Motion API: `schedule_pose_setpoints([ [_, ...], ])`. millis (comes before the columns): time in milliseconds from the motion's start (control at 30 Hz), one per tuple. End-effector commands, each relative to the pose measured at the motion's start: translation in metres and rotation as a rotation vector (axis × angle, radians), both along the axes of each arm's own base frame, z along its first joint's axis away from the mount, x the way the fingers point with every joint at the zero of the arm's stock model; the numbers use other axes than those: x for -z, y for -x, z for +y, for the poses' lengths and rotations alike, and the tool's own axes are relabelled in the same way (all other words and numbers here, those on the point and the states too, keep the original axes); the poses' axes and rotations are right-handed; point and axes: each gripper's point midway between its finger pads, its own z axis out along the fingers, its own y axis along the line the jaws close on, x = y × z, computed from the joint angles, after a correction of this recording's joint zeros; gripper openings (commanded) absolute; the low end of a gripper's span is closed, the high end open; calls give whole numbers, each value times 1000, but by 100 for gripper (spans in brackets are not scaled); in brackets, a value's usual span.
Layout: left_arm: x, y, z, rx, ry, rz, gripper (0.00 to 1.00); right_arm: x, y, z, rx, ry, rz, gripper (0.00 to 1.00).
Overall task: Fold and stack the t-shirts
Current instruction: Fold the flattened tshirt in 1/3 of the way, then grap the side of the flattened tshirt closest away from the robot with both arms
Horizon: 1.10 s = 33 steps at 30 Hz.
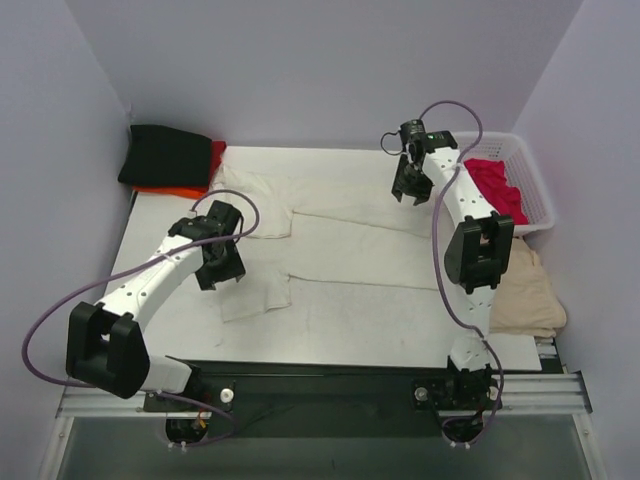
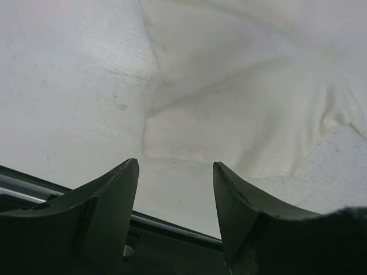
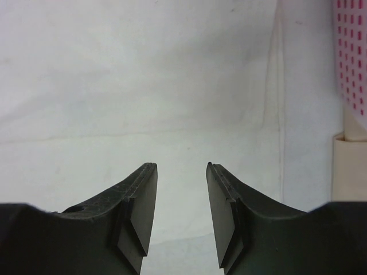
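The left gripper picks up the cream-white t-shirt [image 1: 350, 235] by the near outer corner of its sleeve [image 1: 226, 318] next, to fold the sleeve side inward.
A large cream-white t-shirt [image 1: 350, 235] lies spread across the table; it also fills the left wrist view [image 2: 241, 97] and the right wrist view [image 3: 143, 86]. My left gripper [image 1: 222, 265] is open and empty above the shirt's left sleeve. My right gripper [image 1: 411, 187] is open and empty above the shirt's far right part. A folded black t-shirt [image 1: 165, 155] lies on an orange-red one [image 1: 170, 189] at the far left corner. A crimson t-shirt [image 1: 497, 185] lies in the white basket [image 1: 535, 185].
The white lattice basket also shows at the right wrist view's edge [image 3: 351, 51]. A beige cloth [image 1: 525, 295] lies at the right edge of the table. The walls close in on the left, back and right. A dark rail [image 1: 330, 385] runs along the near edge.
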Motion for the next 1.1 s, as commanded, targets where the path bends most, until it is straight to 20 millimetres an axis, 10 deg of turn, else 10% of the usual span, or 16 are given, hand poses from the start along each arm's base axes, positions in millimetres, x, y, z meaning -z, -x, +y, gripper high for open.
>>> schedule_pose_setpoints([
  [0,9,26,16,-138,-52,24,65,-10,34,19,-65,35,40,41],
  [267,33,29,14,-257,0,-39,62,-5,64,48,-129,27,75,39],
  [567,79,39,1,-263,35,76,57,-8,69,46,-125,29,66,38],
  [1067,98,60,1,-283,74,139,38,-3,71,40,-109,63,76,36],
])
